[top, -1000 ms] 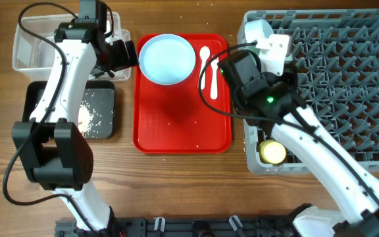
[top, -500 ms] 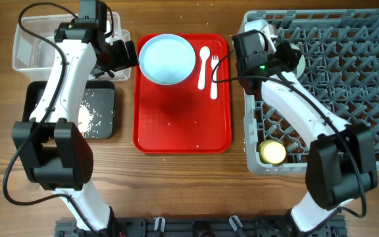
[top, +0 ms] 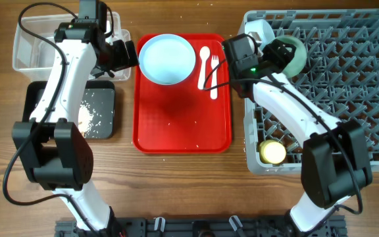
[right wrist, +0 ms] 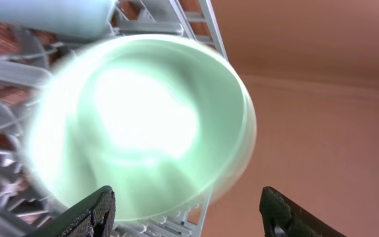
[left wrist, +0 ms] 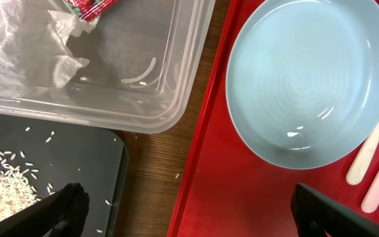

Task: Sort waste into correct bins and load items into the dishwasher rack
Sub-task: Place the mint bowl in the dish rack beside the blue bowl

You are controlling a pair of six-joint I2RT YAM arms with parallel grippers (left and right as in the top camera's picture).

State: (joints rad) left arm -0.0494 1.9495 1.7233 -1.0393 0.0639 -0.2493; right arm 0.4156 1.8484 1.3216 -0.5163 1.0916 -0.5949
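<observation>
My right gripper pinches the bowl by its exposed rim (top: 301,54) (right wrist: 188,199) next, leaving the bowl's base free to settle among the pegs.
A pale blue bowl (top: 297,57) stands on edge among the pegs at the top-left of the dishwasher rack (top: 347,85). My right gripper (top: 280,54) is right beside it. In the right wrist view the bowl (right wrist: 143,125) is blurred, and the right gripper (right wrist: 189,210) is open with its left finger (right wrist: 91,210) near the rim. A second bowl (top: 256,29) and a yellow cup (top: 273,152) are in the rack. The plate (top: 168,59), spoon (top: 204,66) and fork (top: 214,76) lie on the red tray (top: 183,125). My left gripper (left wrist: 193,217) hangs open over that tray's left edge, next to the plate (left wrist: 311,79).
The clear tub (left wrist: 150,99) holds the crumpled napkin (left wrist: 18,59) and the red wrapper (left wrist: 87,8). In front of it, the black tray (top: 101,99) holds pale food scraps (top: 84,117). Bare wood shows between the bins and the red tray.
My right arm came down over the rack's top-left corner. Its gripper opened, leaving the bowl standing among the pegs. The left arm has not moved.
</observation>
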